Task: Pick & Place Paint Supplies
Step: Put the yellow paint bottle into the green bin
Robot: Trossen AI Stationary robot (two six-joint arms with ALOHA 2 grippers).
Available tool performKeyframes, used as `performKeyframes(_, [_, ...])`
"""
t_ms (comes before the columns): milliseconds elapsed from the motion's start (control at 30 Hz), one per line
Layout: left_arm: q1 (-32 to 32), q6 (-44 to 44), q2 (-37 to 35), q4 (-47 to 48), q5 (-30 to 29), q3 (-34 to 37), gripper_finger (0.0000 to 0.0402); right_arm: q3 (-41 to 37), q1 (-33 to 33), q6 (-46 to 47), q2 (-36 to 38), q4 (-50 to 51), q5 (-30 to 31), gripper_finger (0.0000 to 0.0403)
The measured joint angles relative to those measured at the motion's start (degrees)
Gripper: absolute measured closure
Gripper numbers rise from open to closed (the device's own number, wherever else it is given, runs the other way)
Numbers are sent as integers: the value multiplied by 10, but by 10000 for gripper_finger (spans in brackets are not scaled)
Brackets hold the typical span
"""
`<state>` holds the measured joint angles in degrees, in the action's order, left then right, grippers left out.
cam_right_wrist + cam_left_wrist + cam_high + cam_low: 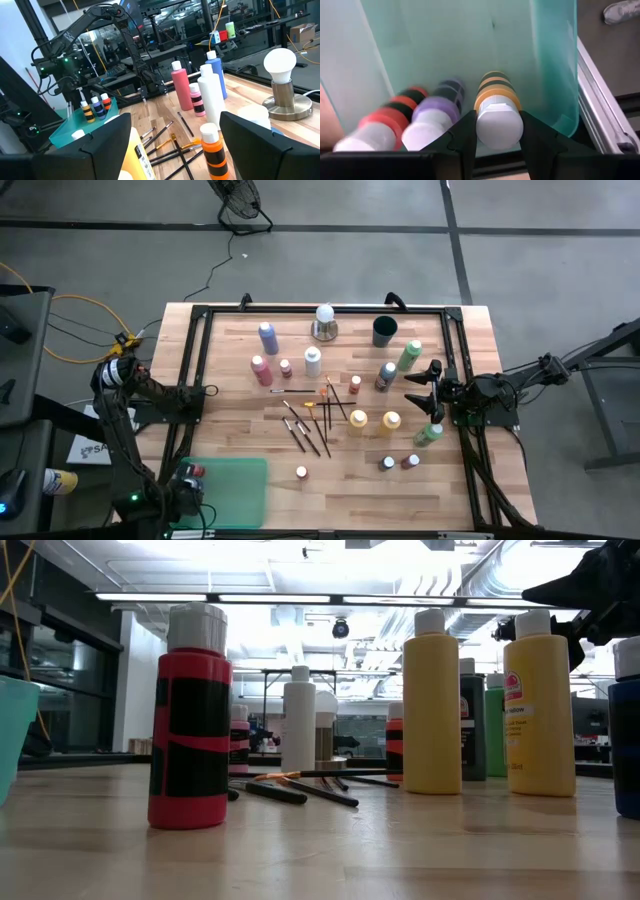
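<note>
My left gripper lets go of the orange bottle now, since the orange bottle [496, 90] stands down inside the teal tray [465, 40], its cap level with the purple bottle's.
My left gripper [498, 122] points down into the near-left corner of a teal tray [240, 485] and is shut on an orange paint bottle with black stripes and a white cap [495, 90]. A purple bottle [436, 112] and a red bottle [390, 120] stand right beside it in the tray. The right wrist view shows all three upright [97, 107] behind the tray wall [65, 132], which hides their bases. My right gripper [420, 387] stands open and level above the table's right side, holding nothing. My left gripper pinches the orange bottle between its two fingers [465, 140] at the white cap [499, 125], its top end. The fingers come from above, pointing down. The bottle stands upright inside the tray beside the purple one. Whether its base rests on the tray floor cannot be seen.
Many paint bottles [372, 420] and a scatter of thin brushes [315, 420] cover the middle of the wooden table. A white bulb on a metal base [325, 320] and a dark green cup [385, 330] stand at the far edge. Black frame rails [195, 370] run along the sides.
</note>
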<state>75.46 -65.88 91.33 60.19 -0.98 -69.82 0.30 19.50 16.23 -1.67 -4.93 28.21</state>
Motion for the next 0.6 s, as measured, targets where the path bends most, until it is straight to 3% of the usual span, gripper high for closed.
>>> performKeyframes(600, [0,-20,6,-6,2,1,279,0,0,0,0,0,0,104])
